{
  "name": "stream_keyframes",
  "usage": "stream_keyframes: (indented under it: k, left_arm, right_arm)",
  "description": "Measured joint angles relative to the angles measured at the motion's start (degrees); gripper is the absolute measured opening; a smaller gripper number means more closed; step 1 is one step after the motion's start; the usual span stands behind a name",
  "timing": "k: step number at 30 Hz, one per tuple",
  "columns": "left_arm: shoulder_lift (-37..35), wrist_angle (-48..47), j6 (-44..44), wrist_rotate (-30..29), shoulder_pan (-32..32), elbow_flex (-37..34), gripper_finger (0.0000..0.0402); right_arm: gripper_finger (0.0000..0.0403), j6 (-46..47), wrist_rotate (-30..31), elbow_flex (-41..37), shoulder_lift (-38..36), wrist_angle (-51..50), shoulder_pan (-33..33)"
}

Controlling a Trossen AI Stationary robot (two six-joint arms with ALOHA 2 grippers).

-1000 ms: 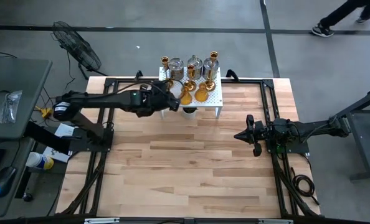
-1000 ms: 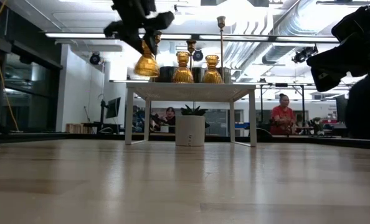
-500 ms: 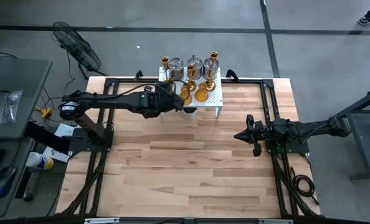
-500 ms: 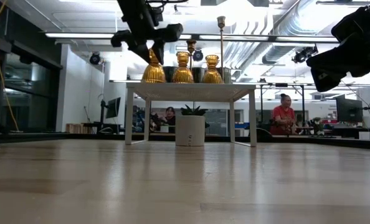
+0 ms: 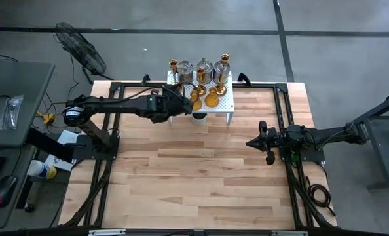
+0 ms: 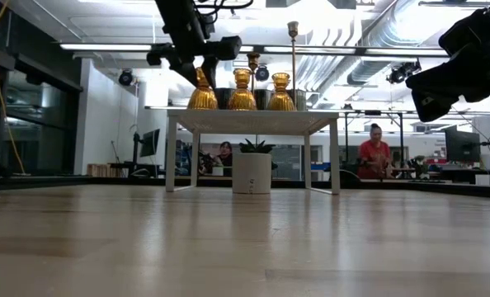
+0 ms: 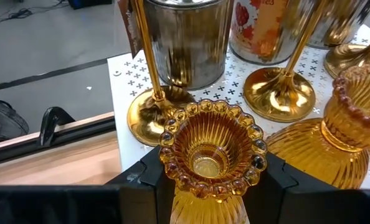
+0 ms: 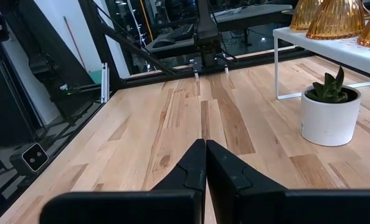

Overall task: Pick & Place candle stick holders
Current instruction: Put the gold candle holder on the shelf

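I should open my left gripper and release the holder now: the amber holder's foot point(image 7: 208, 210) is level with the white rack's top point(image 7: 126, 109) beside the brass base, so the holder would stand.
My left gripper point(image 7: 210, 186) is shut on a squat amber candle stick holder point(image 7: 211, 151) at the left front corner of the white perforated rack point(image 5: 224, 105). On the rack stand two more amber holders point(image 6: 242, 91) point(image 6: 280, 91), slim gold brass candlesticks point(image 7: 152, 93) point(image 7: 279, 92) on their round bases, and silvery-grey jars point(image 7: 188, 43). My right gripper point(image 8: 205, 163) waits shut and holding nothing at the table's right side point(image 5: 252, 142), well away from the rack. My left gripper pinches the amber holder's narrow neck point(image 7: 208, 200), just under its beaded rim, between its two fingers point(image 7: 149, 180). The fingers slant down from the table's left side. The holder stands upright, its flared foot point(image 6: 202, 102) level with the rack's top, seemingly resting there.
A small plant in a white pot point(image 8: 330, 115) stands on the table under the rack. The nearest brass candlestick's base point(image 7: 149, 118) lies right behind the held holder, and another amber holder point(image 7: 334, 140) close beside it. Bare wooden table point(image 5: 201, 177) spreads in front.
My left gripper has carried the amber holder slightly down. The holder hung just above the rack's left front corner; now it stands upright there, beside the other amber holders. The grip stayed shut.
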Motion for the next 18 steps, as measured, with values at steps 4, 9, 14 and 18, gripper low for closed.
stream_keyframes:
  k: [4, 9, 14, 18]
  left_arm:
    - [0.00, -0.08, 0.00, -0.36, 0.00, 0.00, 0.0136]
    - [0.00, -0.08, 0.00, -0.37, 0.00, 0.00, 0.0136]
    - [0.00, -0.06, 0.00, -0.34, 0.00, 0.00, 0.0136]
    - [0.00, -0.01, -0.02, -0.36, 0.00, 0.00, 0.0136]
  right_arm:
    - [0.0003, 0.01, -0.01, 0.00, 0.00, 0.02, 0.00]
    - [0.0003, 0.00, -0.01, 0.00, 0.00, 0.02, 0.00]
    - [0.0003, 0.00, -0.01, 0.00, 0.00, 0.02, 0.00]
    - [0.0003, 0.02, -0.01, 0.00, 0.00, 0.02, -0.01]
